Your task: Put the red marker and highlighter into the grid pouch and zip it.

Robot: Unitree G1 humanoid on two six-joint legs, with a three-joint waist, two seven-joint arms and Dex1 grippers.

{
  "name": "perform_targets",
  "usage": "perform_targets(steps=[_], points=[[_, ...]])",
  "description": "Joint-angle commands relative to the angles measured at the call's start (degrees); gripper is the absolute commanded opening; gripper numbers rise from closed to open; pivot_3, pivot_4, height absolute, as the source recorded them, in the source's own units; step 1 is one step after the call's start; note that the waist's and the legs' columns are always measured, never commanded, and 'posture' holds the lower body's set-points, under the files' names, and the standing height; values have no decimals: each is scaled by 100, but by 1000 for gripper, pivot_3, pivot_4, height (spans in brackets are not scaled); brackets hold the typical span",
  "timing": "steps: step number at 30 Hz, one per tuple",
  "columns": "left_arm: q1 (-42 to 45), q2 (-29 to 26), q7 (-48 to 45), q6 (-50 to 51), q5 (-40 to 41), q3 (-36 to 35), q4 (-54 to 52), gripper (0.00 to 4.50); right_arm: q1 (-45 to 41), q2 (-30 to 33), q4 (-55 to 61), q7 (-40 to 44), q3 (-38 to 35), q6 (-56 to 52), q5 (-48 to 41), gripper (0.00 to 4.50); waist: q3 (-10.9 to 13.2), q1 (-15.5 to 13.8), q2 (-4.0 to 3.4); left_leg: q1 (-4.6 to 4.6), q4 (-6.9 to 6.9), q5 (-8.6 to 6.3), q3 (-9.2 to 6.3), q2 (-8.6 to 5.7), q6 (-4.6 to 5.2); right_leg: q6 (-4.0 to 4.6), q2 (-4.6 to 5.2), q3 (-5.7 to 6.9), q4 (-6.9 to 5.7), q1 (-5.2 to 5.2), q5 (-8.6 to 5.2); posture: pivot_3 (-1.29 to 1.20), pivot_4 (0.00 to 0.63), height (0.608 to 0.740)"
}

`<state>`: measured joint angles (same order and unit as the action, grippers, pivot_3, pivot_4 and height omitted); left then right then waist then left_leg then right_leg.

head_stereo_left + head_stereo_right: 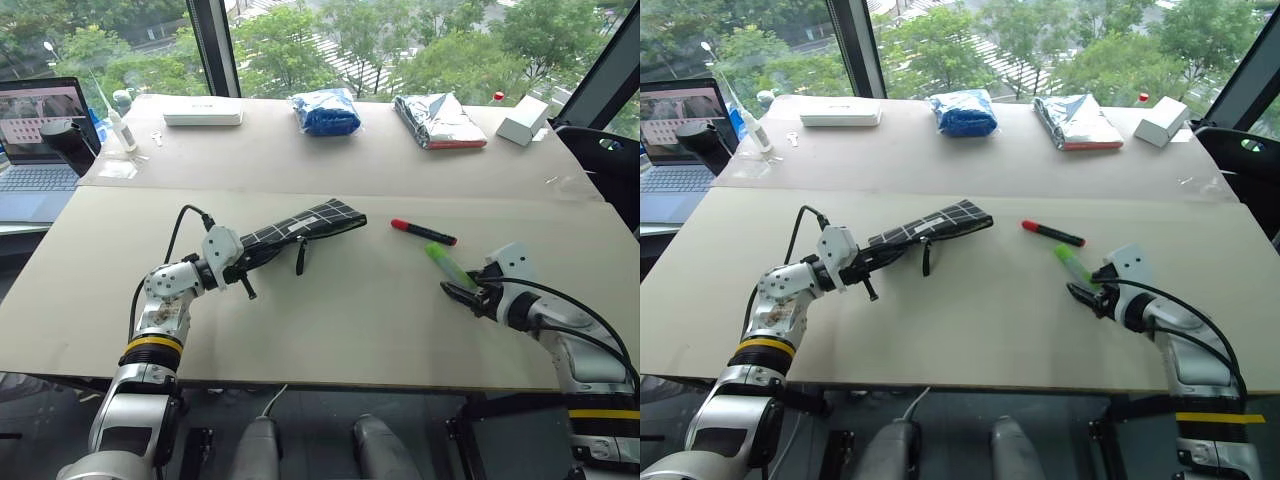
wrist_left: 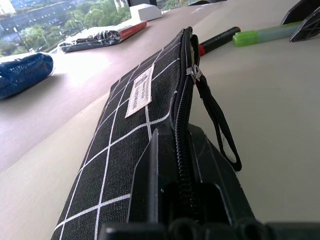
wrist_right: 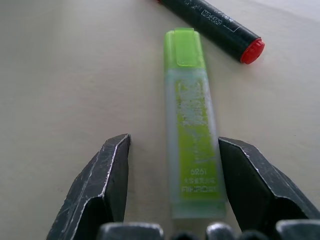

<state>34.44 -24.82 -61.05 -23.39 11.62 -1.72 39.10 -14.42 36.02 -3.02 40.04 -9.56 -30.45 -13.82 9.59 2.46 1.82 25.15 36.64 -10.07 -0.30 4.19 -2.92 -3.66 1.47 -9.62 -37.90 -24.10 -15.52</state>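
Note:
The highlighter should go into the grid pouch [image 1: 305, 225], so my right gripper should next grab it by its uncapped rear end [image 1: 463, 277].
The grid pouch [image 1: 305, 225], black with white lines, lies slanted at the table's middle left, one end raised. My left gripper [image 1: 243, 264] is shut on that near end, along the zipper [image 2: 183, 125]; the strap [image 2: 220, 130] hangs loose. The light-green highlighter [image 3: 192, 115] lies flat on the table at the right. My right gripper [image 3: 175, 145] is open around its rear end, one finger [image 3: 112, 170] clearly apart from it, the other finger close beside it. The red marker [image 1: 423, 232], black with a red cap, lies just beyond the highlighter.
A second table at the back carries a white box [image 1: 203, 112], a blue bag [image 1: 325, 112], a silver packet [image 1: 438, 120] and a small white carton [image 1: 523, 120]. A laptop [image 1: 40, 140] and a bottle [image 1: 120, 125] stand at the far left.

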Motion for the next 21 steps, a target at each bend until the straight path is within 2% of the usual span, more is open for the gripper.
perform_targets(steps=[1,3,9,13,21], points=[[36,-21,52,9,146,-123,-183,0,39,60,-51,193,63,25,-90,1516,0,0,0,-1,0,0,-1,0,0,0,0,0,0,0,0,0,150,740],[23,-27,53,11,151,-125,-202,0,86,95,2,308,89,55,-114,1038,0,1,0,-1,0,0,-1,0,0,0,0,0,0,1,0,0,150,740],[39,-43,52,30,160,-135,-187,0,195,217,216,712,167,61,-240,1056,0,-1,0,-1,0,0,-1,0,0,0,0,0,0,1,0,0,150,740],[68,-49,41,47,170,-149,-164,0,468,295,1133,1515,243,629,-594,1056,0,1,0,-1,0,0,-2,0,0,-1,-1,0,0,1,0,0,150,740],[76,-24,-17,76,155,-139,-173,0,-656,195,1241,1217,404,955,-497,1056,0,13,0,-1,13,0,-3,0,0,-1,-2,1,-10,-1,-1,0,150,740]])
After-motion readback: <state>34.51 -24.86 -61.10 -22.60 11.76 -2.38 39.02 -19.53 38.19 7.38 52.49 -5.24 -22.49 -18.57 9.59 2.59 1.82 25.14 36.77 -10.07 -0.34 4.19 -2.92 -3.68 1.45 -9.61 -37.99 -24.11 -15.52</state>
